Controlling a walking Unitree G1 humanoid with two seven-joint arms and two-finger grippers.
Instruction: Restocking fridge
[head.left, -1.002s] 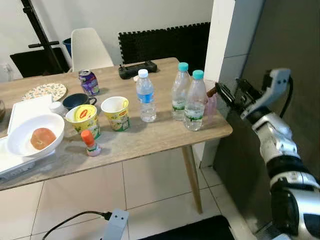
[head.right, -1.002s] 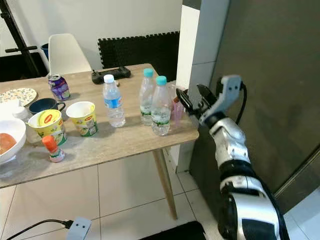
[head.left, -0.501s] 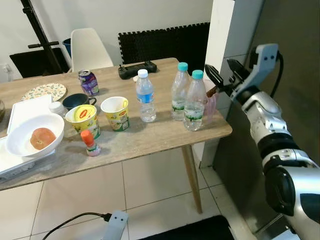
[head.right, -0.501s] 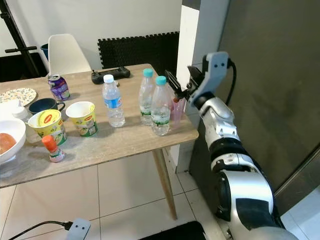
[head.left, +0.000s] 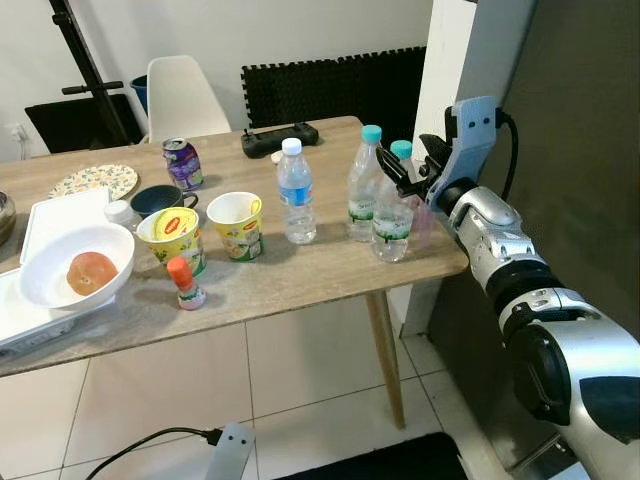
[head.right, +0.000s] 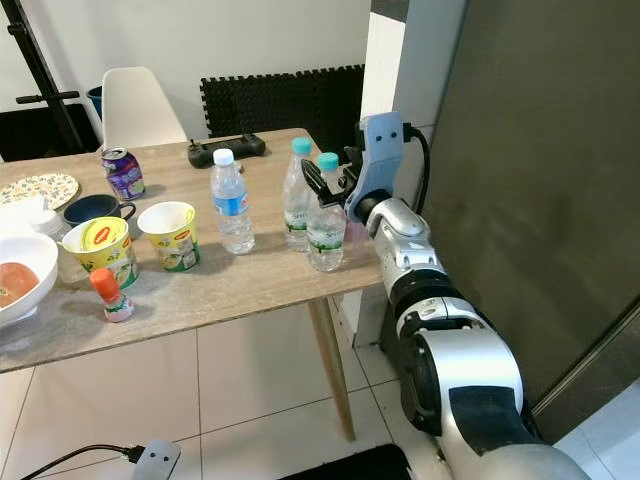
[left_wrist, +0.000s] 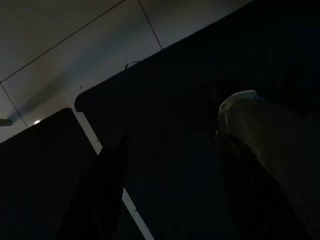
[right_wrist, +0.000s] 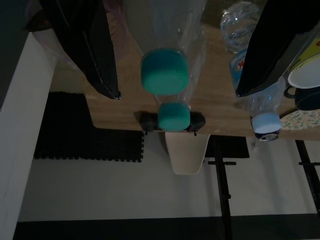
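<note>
The nearer water bottle's body is crowded by a second teal-capped bottle and a pink cup, so the robot's right gripper should next grab the bottle by its narrow neck.
Three water bottles stand on the wooden table: two with teal caps and one with a white cap. My right gripper is open at the table's right end. Its fingers straddle the neck of the nearer teal-capped bottle without closing on it. The right wrist view has that cap between the two black fingers, with the second teal cap beyond. The fridge's dark side wall is at the right. My left gripper hangs idle and open over a dark floor mat.
A pink cup stands behind the bottles at the table edge. Further left are two noodle cups, a small orange-capped bottle, a soda can, a bowl with fruit and a controller. A chair stands behind the table; a cable hangs from my left gripper's camera mount.
My right gripper has swung left from beside the fridge's side wall to the nearer teal-capped bottle, and its fingers now sit on either side of the neck. The camera shifted slightly.
</note>
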